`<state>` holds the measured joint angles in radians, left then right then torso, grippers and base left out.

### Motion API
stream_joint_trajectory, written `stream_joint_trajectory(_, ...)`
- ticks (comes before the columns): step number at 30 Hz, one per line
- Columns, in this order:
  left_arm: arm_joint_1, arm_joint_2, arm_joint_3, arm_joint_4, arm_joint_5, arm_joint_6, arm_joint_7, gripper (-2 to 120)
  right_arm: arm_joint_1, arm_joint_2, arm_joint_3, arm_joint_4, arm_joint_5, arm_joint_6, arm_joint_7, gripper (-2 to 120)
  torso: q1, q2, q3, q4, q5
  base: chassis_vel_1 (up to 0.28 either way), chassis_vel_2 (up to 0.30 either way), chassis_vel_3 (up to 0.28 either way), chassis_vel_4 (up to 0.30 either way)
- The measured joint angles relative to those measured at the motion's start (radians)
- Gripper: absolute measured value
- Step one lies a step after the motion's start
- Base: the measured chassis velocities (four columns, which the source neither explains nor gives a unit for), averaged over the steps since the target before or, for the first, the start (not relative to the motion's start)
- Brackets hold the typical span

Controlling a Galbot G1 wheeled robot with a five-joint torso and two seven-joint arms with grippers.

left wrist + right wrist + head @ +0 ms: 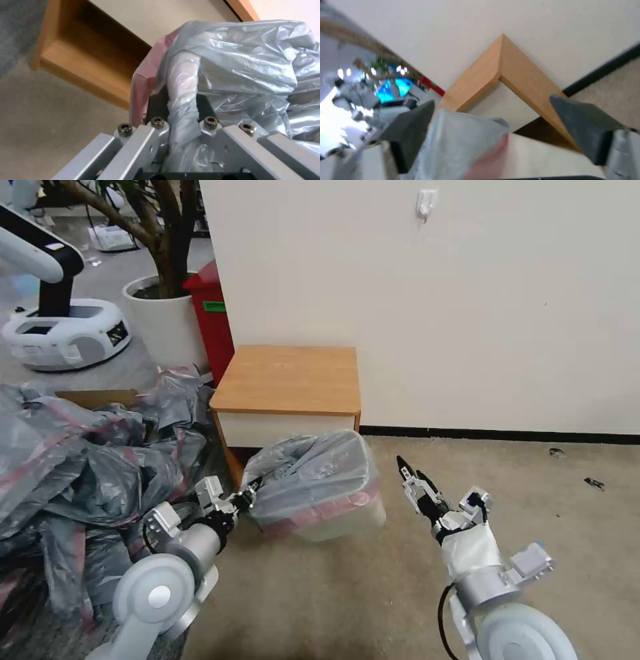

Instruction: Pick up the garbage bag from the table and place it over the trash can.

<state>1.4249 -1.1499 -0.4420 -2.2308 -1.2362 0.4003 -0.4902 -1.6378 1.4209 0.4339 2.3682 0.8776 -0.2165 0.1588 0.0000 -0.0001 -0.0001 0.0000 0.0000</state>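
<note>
I will next use my right gripper, with its fingers closed, to push the garbage bag down into the trash can. The bag still lies bunched up across the can's opening.
The garbage bag, grey and crinkly with a pink-red band, is draped over the beige trash can, which stands on the carpet in front of the wooden table. My left gripper is at the can's left side, shut on a fold of the bag. In the left wrist view the bag is pinched between the dark fingers of that gripper. My right gripper hovers open just right of the can; in the right wrist view its fingers stand wide apart, with the bag close in front.
A big heap of grey-pink bags fills the floor on my left. Behind it are a red bin, a white plant pot and another robot's base. Open carpet lies to the right, along the wall.
</note>
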Motion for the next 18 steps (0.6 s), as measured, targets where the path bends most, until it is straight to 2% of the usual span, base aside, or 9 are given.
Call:
stream_joint_trajectory(3,-0.003,0.007,0.01,-0.001,0.069,-0.002,0.005,5,0.001,-0.017,0.003,0.015,-0.063,-0.035,-0.022,97,0.0,0.0,0.0,0.0,0.0,0.0,0.0,0.0,0.0)
stream_joint_trajectory(5,-0.005,0.02,0.022,-0.001,0.181,-0.005,0.034,5,0.02,-0.054,0.008,0.036,-0.121,-0.088,-0.052,100,0.0,0.0,0.0,-0.0002,0.0,0.0,0.0,0.0,0.0)
stream_joint_trajectory(6,-0.005,0.02,0.022,-0.001,0.181,-0.005,0.034,5,0.02,-0.054,0.008,0.036,-0.121,-0.088,-0.052,100,0.0,0.0,0.0,-0.0002,0.0,0.0,0.0,0.0,0.0)
stream_joint_trajectory(8,-0.003,0.032,0.034,0.0,0.27,-0.014,0.063,5,0.055,-0.113,0.002,0.042,-0.162,-0.12,-0.083,99,0.0,0.0,0.0,-0.0002,0.0002,0.0,0.0,0.0,0.0)
stream_joint_trajectory(11,0.005,0.047,0.055,0.001,0.428,-0.029,0.118,5,0.17,-0.252,-0.032,0.045,-0.205,-0.212,-0.149,89,0.0,0.0,0.0,0.0,0.0002,0.0,0.0,0.0,0.0)
stream_joint_trajectory(12,0.005,0.047,0.055,0.001,0.428,-0.029,0.118,5,0.17,-0.252,-0.032,0.045,-0.205,-0.212,-0.149,89,0.0,0.0,0.0,0.0,0.0002,0.0,0.0,0.0,0.0)
stream_joint_trajectory(15,0.014,0.054,0.075,0.003,0.559,-0.05,0.163,5,0.335,-0.373,-0.134,0.04,-0.233,-0.301,-0.195,75,0.0,0.0,0.0,0.0002,0.0,0.0,0.0,0.0,0.0)
stream_joint_trajectory(17,0.015,0.054,0.078,0.002,0.574,-0.052,0.168,5,0.363,-0.389,-0.163,0.034,-0.239,-0.309,-0.196,73,0.0,0.0,0.0,0.0002,0.0001,0.0,0.0,0.0,0.0)
stream_joint_trajectory(18,0.018,0.055,0.085,0.002,0.608,-0.055,0.176,5,0.417,-0.417,-0.218,0.016,-0.257,-0.317,-0.196,67,0.0,0.0,0.0,0.0003,-0.0001,0.0,0.0,0.0,0.0)
